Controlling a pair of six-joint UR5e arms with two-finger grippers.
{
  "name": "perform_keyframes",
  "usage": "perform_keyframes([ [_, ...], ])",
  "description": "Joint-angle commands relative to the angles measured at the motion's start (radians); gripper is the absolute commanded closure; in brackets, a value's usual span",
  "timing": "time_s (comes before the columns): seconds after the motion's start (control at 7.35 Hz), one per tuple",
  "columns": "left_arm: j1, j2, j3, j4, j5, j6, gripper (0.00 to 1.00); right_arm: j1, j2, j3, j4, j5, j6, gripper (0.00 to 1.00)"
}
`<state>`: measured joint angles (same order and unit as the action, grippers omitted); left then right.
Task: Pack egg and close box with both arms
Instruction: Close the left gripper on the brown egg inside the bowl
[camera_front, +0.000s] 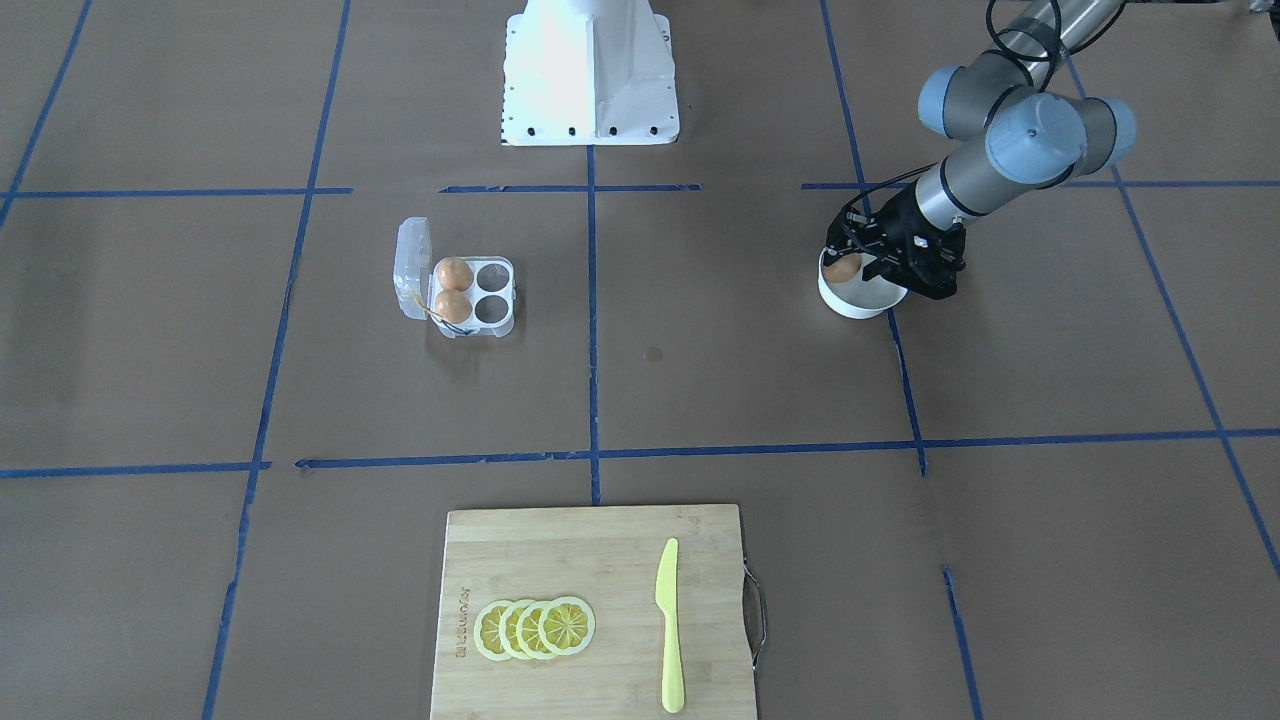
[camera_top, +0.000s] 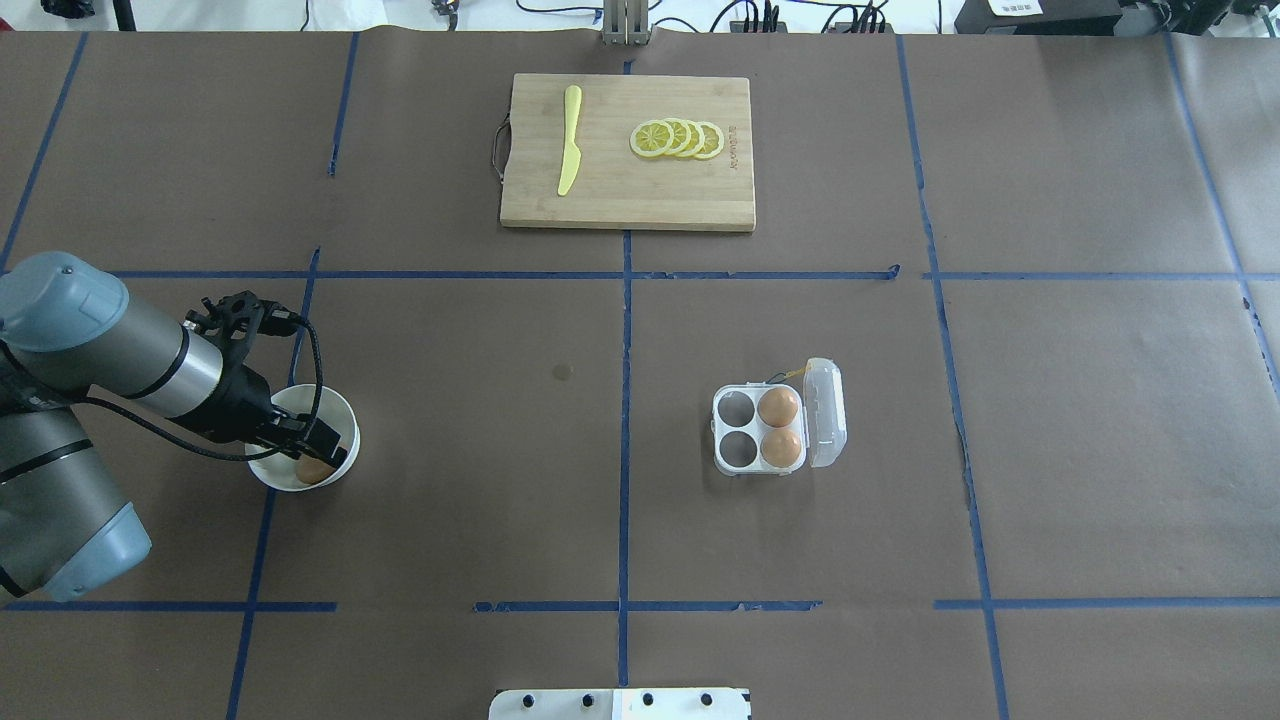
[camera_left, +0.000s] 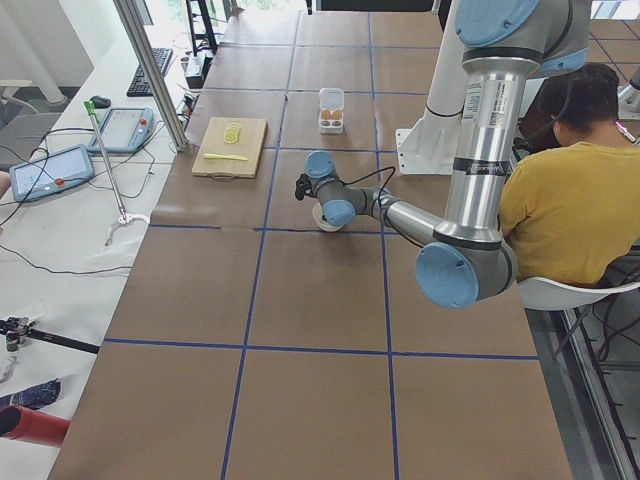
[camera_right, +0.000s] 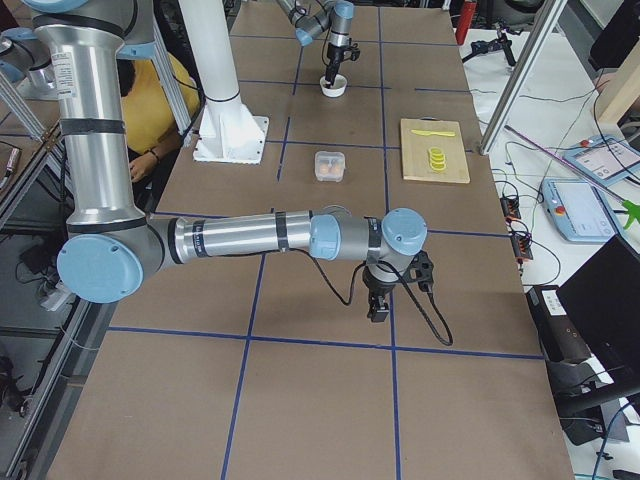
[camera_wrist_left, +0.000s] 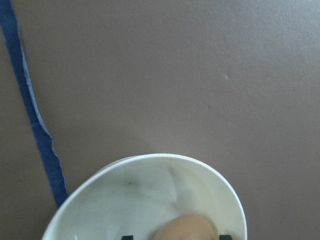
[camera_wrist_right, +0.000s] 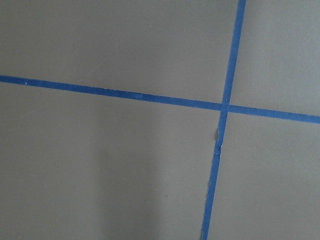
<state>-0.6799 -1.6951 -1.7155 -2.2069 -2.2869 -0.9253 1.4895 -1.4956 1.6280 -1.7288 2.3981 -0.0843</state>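
Observation:
I will next use my left gripper to grab the tan egg around its rounded body (camera_front: 841, 269), so that I can pack it into the egg box (camera_front: 471, 295).
A tan-brown egg (camera_top: 313, 470) lies in a round white bowl (camera_top: 338, 412) at the table's left; it also shows in the left wrist view (camera_wrist_left: 184, 229). My left gripper (camera_top: 318, 452) reaches down into the bowl, its jaws open on either side of the egg. The clear four-cell box (camera_top: 737, 430) stands right of centre with its lid (camera_top: 826, 412) swung open. It holds two eggs (camera_top: 778, 407) in the cells by the hinge. My right gripper (camera_right: 378, 305) shows only in the exterior right view, high over bare table.
A bamboo cutting board (camera_top: 620, 200) at the far middle carries a yellow knife (camera_top: 569, 140) and several lemon slices (camera_top: 678, 138). The white robot base (camera_front: 590, 70) stands at the near edge. Blue tape lines (camera_top: 626, 400) cross the brown table.

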Motion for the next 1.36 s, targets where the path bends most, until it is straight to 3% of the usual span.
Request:
perform_keyframes([
  [0.0, 0.003, -0.001, 0.004, -0.001, 0.001, 0.000, 0.35, 0.000, -0.002, 0.000, 0.000, 0.001, 0.000, 0.00],
  [0.54, 0.005, -0.006, 0.010, 0.001, 0.003, 0.002, 0.43, 0.000, -0.002, -0.005, 0.000, -0.001, -0.002, 0.00],
  [0.82, 0.002, -0.003, -0.007, 0.001, 0.001, 0.002, 1.00, 0.000, -0.002, -0.002, 0.000, -0.001, -0.002, 0.00],
  [1.22, -0.103, 0.072, -0.175, 0.015, -0.002, 0.000, 1.00, 0.000, 0.000, 0.000, 0.000, -0.001, -0.002, 0.00],
])
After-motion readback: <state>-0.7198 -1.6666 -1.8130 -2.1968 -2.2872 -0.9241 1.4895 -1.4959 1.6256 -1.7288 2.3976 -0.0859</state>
